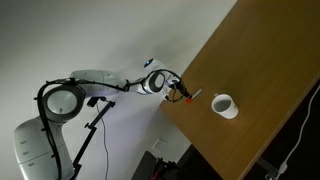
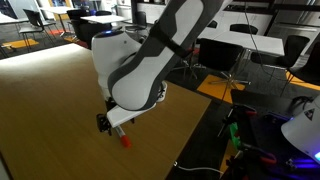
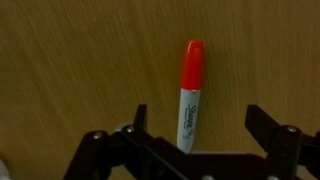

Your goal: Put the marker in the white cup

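My open fingers are not ready to close yet, because almost the whole marker [image 3: 190, 95] looks small and is deeper than they are. My gripper will go down first, then close on the marker.
The marker [image 3: 190, 95] has a white body and a red-orange cap and lies on the wooden table [image 1: 250, 60]. In the wrist view it points away from me, between my two fingers and closer to one of them. My gripper [image 3: 195, 112] is open around it, and neither finger touches it. In both exterior views the gripper [image 1: 180, 90] [image 2: 110, 122] is low over the table near its edge, with the marker's red end [image 2: 125, 140] showing just beyond it. The white cup [image 1: 224, 105] stands upright a short way past the marker. It is mostly out of view elsewhere.
The table's edge [image 1: 185, 135] runs close beside the gripper, and the floor drops away below it. Office desks and chairs [image 2: 250, 45] stand behind the table. A white cable [image 1: 300, 140] hangs off the far side.
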Controlling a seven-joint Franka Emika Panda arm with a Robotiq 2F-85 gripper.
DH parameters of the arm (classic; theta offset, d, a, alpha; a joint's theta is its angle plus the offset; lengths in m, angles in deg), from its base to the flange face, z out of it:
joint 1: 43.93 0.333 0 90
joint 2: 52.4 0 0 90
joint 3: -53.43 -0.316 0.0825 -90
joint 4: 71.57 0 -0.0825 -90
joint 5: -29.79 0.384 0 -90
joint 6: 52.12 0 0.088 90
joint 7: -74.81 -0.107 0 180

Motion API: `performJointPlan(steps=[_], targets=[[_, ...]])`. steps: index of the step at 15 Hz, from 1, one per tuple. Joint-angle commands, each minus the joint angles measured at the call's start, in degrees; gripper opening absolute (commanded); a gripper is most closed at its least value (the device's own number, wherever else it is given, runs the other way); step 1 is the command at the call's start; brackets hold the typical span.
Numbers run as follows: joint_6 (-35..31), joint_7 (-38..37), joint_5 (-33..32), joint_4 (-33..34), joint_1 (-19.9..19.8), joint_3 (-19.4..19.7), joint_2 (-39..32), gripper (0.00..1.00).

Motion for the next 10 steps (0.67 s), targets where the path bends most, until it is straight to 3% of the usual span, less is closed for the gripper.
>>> performJointPlan(steps=[1, 2, 3, 6, 10], targets=[[-0.48, -3.11, -0.95, 3.31, 1.24, 1.46, -2.91, 1.00], [-0.38, -3.52, -0.92, 3.80, 1.30, 1.60, -3.38, 0.97], [-0.33, -3.64, -0.90, 4.38, 1.30, 1.68, -3.86, 0.87], [-0.11, -3.56, -0.72, 5.77, 1.14, 1.74, -4.94, 0.75], [0.38, -3.42, -0.53, 7.33, 0.86, 1.80, -6.11, 0.78]])
